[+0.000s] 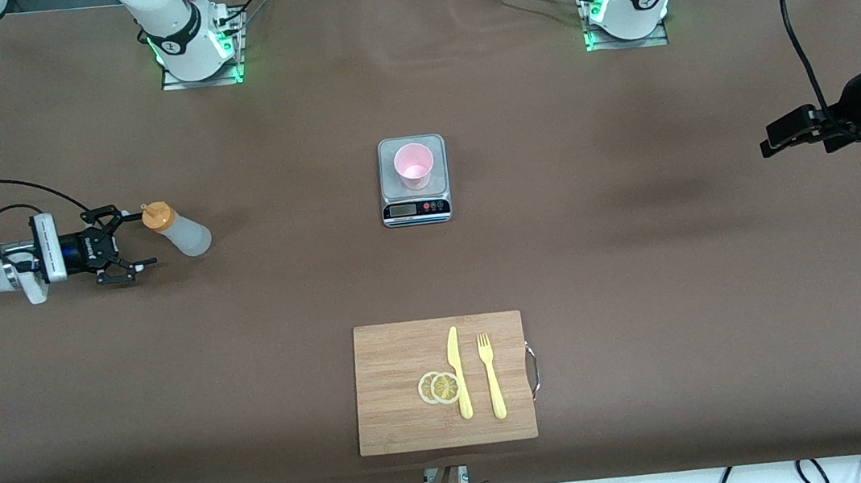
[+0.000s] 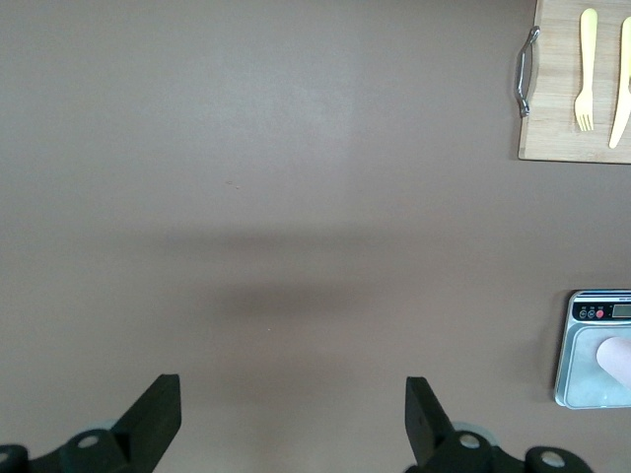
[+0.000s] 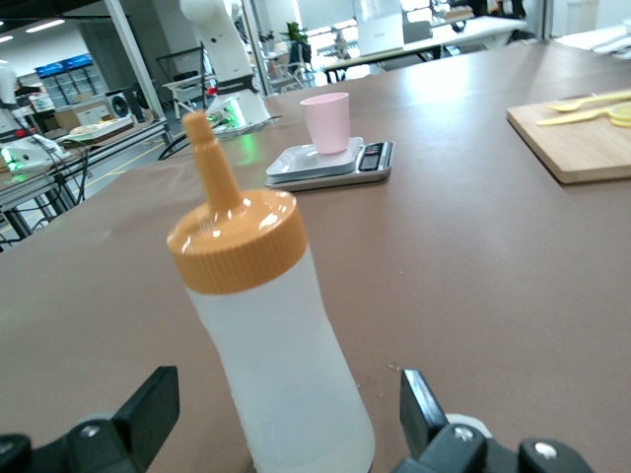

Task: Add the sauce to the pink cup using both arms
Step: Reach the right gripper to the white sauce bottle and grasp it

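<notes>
I will next grab the bottle by its whitish body with my right gripper. That leaves the sauce bottle's orange nozzle cap free to pour into the pink cup.
The sauce bottle (image 1: 185, 235) stands upright on the brown table toward the right arm's end, whitish with an orange nozzle cap. My right gripper (image 1: 137, 238) is low beside it and open, its fingers apart on either side of the bottle's near face without touching; the right wrist view shows the bottle (image 3: 276, 345) close up between the open fingers of the right gripper (image 3: 286, 379). The pink cup (image 1: 414, 165) stands on a grey scale (image 1: 416, 204) at mid-table; it also shows in the right wrist view (image 3: 326, 120). My left gripper (image 1: 774, 138) waits open and empty over bare table (image 2: 291, 384).
A wooden cutting board (image 1: 397, 407) with a yellow knife (image 1: 457, 372), a yellow fork (image 1: 490, 376) and two lemon slices (image 1: 439, 387) lies nearer to the front camera than the scale. The arm bases stand along the table's back edge.
</notes>
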You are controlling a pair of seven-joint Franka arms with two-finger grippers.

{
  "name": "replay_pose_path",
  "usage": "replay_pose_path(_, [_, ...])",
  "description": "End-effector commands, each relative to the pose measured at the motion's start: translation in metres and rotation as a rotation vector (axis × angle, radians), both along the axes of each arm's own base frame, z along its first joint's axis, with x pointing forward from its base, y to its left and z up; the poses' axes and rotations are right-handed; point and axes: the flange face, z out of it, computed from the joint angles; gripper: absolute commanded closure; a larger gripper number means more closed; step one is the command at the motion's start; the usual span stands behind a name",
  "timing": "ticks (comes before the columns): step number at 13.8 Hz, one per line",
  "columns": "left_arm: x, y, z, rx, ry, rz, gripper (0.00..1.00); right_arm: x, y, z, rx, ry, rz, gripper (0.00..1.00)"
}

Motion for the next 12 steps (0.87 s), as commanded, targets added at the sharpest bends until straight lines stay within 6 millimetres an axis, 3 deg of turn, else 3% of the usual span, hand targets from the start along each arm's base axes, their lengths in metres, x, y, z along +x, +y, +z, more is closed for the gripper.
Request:
replay_pose_path(1, [0.002,0.0,0.004,0.012,0.004,-0.025,0.0,0.004,0.02,-0.011,0.112,-0.047,0.033,0.01])
replay_pose_path(3, [0.002,0.0,0.004,0.011,0.004,-0.025,0.0,0.0,0.025,-0.024,0.163,-0.061,0.04,0.01])
replay_pose_path(7, [0.002,0.001,0.004,0.012,0.004,-0.024,0.0,0.0,0.034,-0.031,0.181,-0.06,0.049,0.02])
replay_pose_path(8, [0.002,0.0,0.003,0.014,0.004,-0.026,0.0,0.002,0.04,-0.034,0.192,-0.06,0.057,0.16])
replay_pose_path(9, [0.002,0.001,0.003,0.015,0.004,-0.026,0.0,0.002,0.042,-0.034,0.194,-0.059,0.059,0.45])
replay_pose_path(11, [0.002,0.001,0.003,0.014,0.004,-0.024,0.0,0.003,0.042,-0.033,0.197,-0.061,0.054,0.8])
replay_pose_path(12, [0.002,0.0,0.003,0.014,0.004,-0.026,0.0,0.004,0.042,-0.031,0.195,-0.058,0.052,0.85])
